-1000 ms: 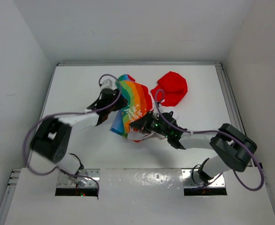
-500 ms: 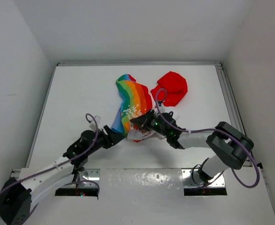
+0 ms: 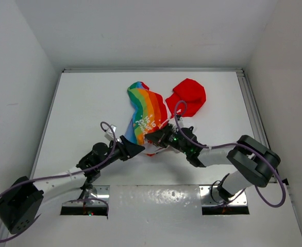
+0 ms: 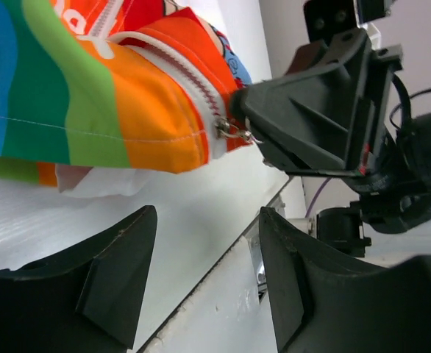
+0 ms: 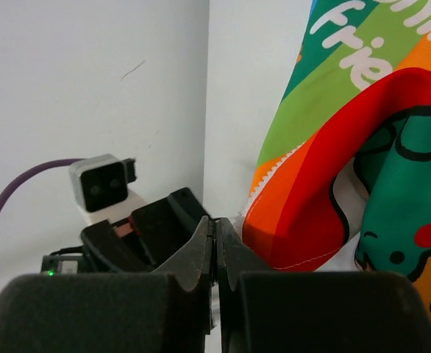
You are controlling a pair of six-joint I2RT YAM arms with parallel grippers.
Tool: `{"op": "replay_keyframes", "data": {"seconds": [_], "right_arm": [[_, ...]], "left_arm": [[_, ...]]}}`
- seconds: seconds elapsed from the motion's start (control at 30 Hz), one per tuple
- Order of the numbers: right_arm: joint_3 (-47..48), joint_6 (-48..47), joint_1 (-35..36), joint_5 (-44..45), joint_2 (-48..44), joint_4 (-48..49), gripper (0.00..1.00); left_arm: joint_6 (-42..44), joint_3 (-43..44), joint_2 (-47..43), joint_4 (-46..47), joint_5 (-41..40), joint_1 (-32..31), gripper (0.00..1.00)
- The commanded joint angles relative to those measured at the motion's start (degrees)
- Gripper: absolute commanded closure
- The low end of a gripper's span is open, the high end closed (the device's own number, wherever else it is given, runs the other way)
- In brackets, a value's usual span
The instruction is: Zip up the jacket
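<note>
My left gripper should next take hold of the jacket's orange hem at the zipper's end (image 3: 143,141) (image 4: 201,150), so the pull stays free for my right gripper to zip.
The jacket (image 3: 147,113) lies crumpled mid-table, rainbow panel up, red hood (image 3: 188,96) to its right. In the left wrist view its orange hem (image 4: 149,95) carries the white zipper, ending in a small metal pull (image 4: 234,132). My right gripper (image 3: 151,138) is at the jacket's near edge, shut on that pull; its black fingers (image 4: 304,110) meet the pull. In the right wrist view the jaws (image 5: 215,223) are pressed together beside the jacket (image 5: 333,147). My left gripper (image 3: 139,148) is open and empty, just left of the right one, with its jaws (image 4: 207,213) below the hem.
White walls enclose the table (image 3: 89,103) on the left, back and right. A metal rail (image 3: 156,193) runs along the near edge by the arm bases. The left gripper's body and camera (image 5: 101,184) show close behind the right fingers.
The left arm has swung from the jacket's far left corner down to the near side and now points at the hem. The right gripper has barely moved.
</note>
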Motion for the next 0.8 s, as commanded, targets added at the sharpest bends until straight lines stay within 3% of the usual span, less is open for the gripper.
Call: {"op": "replay_keyframes", "data": {"seconds": [0.0, 0.5, 0.77], "right_arm": [[-0.73, 2.14, 0.08, -1.59, -1.31, 7.69, 1.0], [-2.49, 6.71, 0.08, -5.11, 0.1, 14.02, 1.0], [-3.01, 9.87, 0.08, -6.96, 2.3, 17.55, 1.0]], "left_arm": [[-0.78, 2.03, 4.28, 6.64, -1.56, -0.92, 0.45], [1.51, 3.52, 8.95, 13.41, -5.43, -2.85, 0.43], [0.81, 3.53, 10.45, 17.01, -7.63, -3.21, 0.54]]}}
